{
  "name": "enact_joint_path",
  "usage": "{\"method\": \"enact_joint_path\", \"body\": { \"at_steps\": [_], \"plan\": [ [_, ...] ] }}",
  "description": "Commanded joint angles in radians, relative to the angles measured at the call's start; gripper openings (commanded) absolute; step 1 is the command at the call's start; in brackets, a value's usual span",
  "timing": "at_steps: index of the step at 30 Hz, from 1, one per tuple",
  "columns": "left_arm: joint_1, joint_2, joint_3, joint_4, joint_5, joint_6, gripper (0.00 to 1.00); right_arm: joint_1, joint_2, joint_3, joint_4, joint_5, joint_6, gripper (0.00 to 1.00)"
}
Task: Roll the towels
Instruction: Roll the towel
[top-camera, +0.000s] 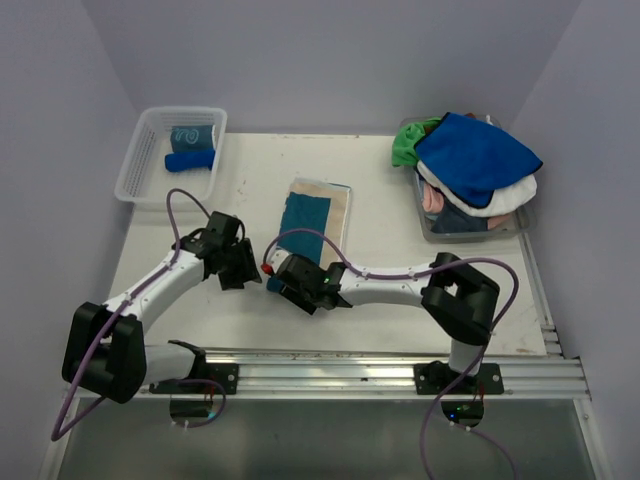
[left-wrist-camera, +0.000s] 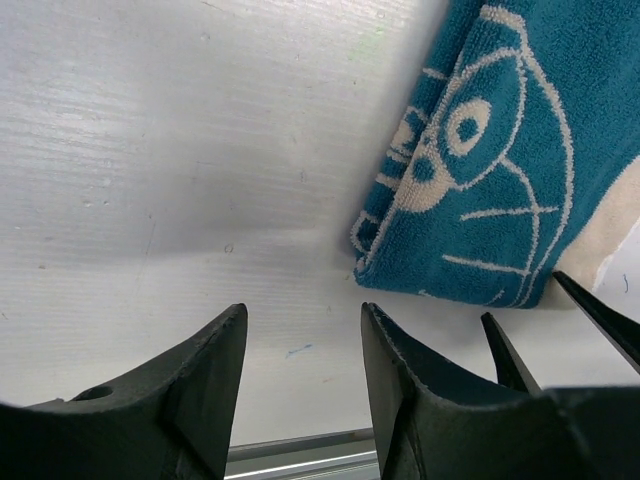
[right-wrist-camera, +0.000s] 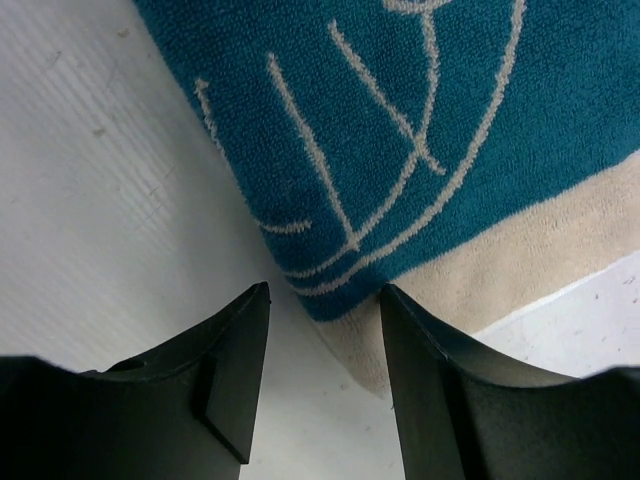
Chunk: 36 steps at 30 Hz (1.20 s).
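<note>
My right gripper grabs the towel's near edge where teal meets beige (right-wrist-camera: 330, 316) next, to roll that end of the towel over the rest.
A teal and beige towel (top-camera: 312, 213) with white swirls lies flat, folded, at the table's middle. Its near corner shows in the left wrist view (left-wrist-camera: 490, 190) and in the right wrist view (right-wrist-camera: 420, 150). My left gripper (top-camera: 250, 274) (left-wrist-camera: 303, 315) is open and empty over bare table, just left of that corner. My right gripper (top-camera: 276, 263) (right-wrist-camera: 325, 292) is open, its jaws standing either side of the towel's near corner, not closed on it. More towels, blue (top-camera: 478, 155), green (top-camera: 410, 143), white and pink, are piled in a bin at the right.
A white plastic basket (top-camera: 140, 165) at the far left holds a rolled teal towel (top-camera: 192, 134) and a rolled blue towel (top-camera: 190, 160). The clear bin (top-camera: 437, 228) stands at the far right. A metal rail (top-camera: 400, 368) runs along the table's near edge.
</note>
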Motion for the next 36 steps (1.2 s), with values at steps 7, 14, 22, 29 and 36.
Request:
{"method": "enact_joint_path", "body": {
  "at_steps": [7,14,22,29,36],
  "plan": [
    [0.034,-0.017,0.002,0.030,0.068,-0.024,0.59,-0.014,0.038,0.040,0.076,0.006,-0.057,0.12],
    [0.064,-0.025,-0.062,0.139,0.246,-0.049,0.62,-0.149,-0.016,0.078,0.042,-0.315,0.039,0.00],
    [0.064,-0.048,-0.085,0.192,0.270,-0.069,0.64,-0.290,0.064,0.221,-0.105,-0.620,0.133,0.00],
    [0.064,-0.027,-0.068,0.230,0.287,-0.067,0.62,-0.385,0.190,0.385,-0.239,-0.898,0.252,0.00],
    [0.063,-0.011,-0.033,0.268,0.270,-0.081,0.61,-0.443,0.239,0.419,-0.217,-1.053,0.338,0.00]
  ]
}}
